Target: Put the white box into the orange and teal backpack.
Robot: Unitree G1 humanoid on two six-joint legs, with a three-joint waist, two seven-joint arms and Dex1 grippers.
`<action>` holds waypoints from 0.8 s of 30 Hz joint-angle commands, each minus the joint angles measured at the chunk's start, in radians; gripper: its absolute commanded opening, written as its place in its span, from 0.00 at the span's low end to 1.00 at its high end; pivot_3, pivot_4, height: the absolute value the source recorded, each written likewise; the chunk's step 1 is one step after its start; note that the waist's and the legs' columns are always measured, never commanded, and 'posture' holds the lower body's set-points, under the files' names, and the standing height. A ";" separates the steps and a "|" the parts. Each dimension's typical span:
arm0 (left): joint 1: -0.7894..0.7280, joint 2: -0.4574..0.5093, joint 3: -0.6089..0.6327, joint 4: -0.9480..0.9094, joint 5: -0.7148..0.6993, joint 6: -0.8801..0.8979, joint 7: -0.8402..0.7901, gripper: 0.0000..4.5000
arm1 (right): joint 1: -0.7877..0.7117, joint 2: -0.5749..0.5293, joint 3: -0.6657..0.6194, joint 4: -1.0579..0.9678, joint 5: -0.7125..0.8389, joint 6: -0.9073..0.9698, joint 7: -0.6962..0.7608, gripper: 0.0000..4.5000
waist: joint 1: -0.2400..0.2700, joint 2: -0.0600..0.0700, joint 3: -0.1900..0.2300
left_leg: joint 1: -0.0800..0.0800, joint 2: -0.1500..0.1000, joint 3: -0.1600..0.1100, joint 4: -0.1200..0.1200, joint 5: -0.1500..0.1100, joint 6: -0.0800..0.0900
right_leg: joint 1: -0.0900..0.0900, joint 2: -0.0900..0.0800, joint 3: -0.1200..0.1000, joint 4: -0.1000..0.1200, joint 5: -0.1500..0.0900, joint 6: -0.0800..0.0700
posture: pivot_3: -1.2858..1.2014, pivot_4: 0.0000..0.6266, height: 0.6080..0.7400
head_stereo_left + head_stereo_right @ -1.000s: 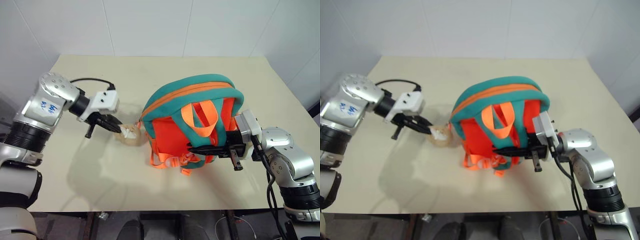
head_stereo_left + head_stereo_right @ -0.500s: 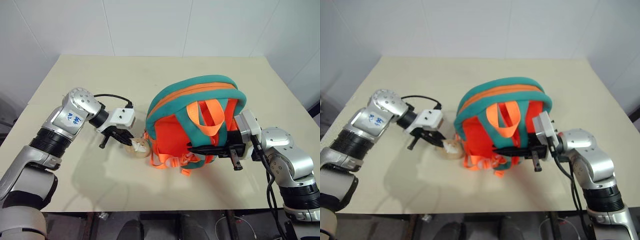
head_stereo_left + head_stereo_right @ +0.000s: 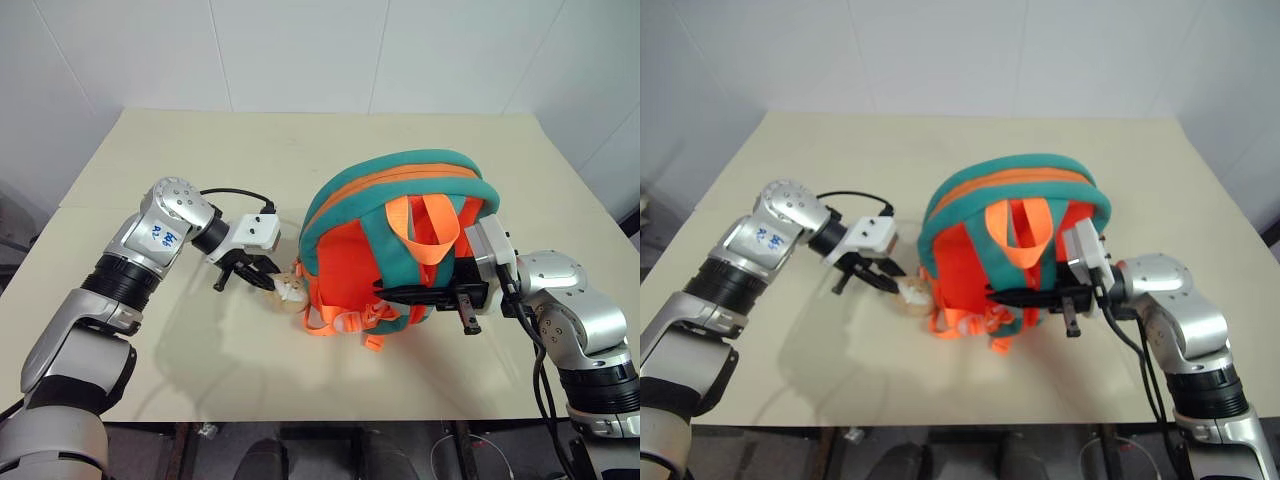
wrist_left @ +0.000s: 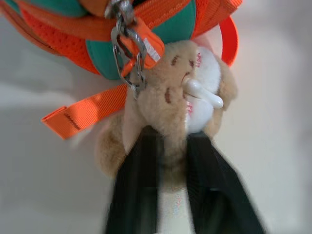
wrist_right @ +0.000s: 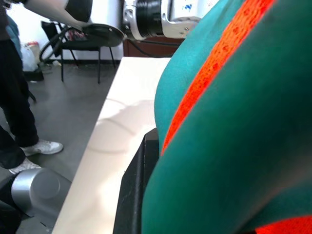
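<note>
The backpack's lower edge (image 3: 395, 325) rests on the beige table, so the backpack would stand. It is time to open my right gripper now and release the backpack's teal side.
The orange and teal backpack (image 3: 400, 200) stands upright in the middle of the table, strap side facing me. Its tan plush charm (image 3: 289, 291) lies on the table at the pack's lower left, clipped to an orange strap (image 4: 83, 114). My left gripper (image 3: 264, 283) points down at the charm, and both black fingers (image 4: 134, 190) press against the plush (image 4: 185, 97) from either side. My right gripper (image 3: 385, 291) reaches in level from the right and is shut on the backpack's teal side edge (image 5: 234, 126). The white box is out of view.
Loose orange strap ends (image 3: 335, 322) trail in front of the backpack. The beige table (image 3: 200, 150) has free room behind and to the left. Beside the table, a person's legs (image 5: 17, 112) and a chair (image 5: 92, 39) stand on the floor.
My left gripper has carried the plush charm to the right, up against the backpack's lower left. The backpack has shifted slightly right. The right arm has not moved.
</note>
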 commanded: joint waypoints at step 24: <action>0.181 0.220 0.424 -0.158 -0.187 0.298 0.077 1.00 | 0.283 -0.304 -0.394 -0.161 0.101 0.157 -0.082 0.99 | 0.001 0.000 0.000 | 0.000 0.000 -0.007 0.000 -0.001 0.001 | 0.000 0.000 0.000 -0.001 0.000 0.000 | 0.52 0.24 1.00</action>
